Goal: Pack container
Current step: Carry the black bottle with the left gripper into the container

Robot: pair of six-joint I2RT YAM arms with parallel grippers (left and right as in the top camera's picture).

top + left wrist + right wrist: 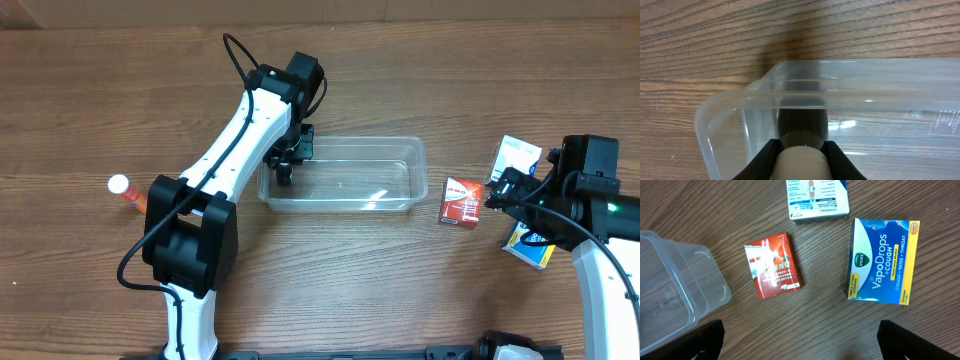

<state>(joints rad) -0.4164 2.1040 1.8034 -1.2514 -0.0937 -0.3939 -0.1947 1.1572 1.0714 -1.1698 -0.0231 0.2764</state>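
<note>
I need to open my left gripper now. The body of the dark bottle is between the sides of the container [340, 175], so the bottle would land inside.
The clear plastic container [340, 175] lies mid-table; its corner and rim fill the left wrist view [730, 100], and its end shows in the right wrist view [670, 280]. My left gripper [287, 165] is shut on a dark bottle with a ribbed white cap [801, 150] and holds it inside the container's left end. My right gripper [800, 345] is open and empty above bare wood, right of the container. A red box [461, 202] [773, 265], a blue VapoDrops box [883, 260] [530, 248] and a white-blue box [516, 157] [817, 199] lie near it.
An orange bottle with a white cap [124, 190] stands upright at the far left of the wooden table. The left arm reaches from the front edge across the table's left half. The right arm stands at the right edge.
</note>
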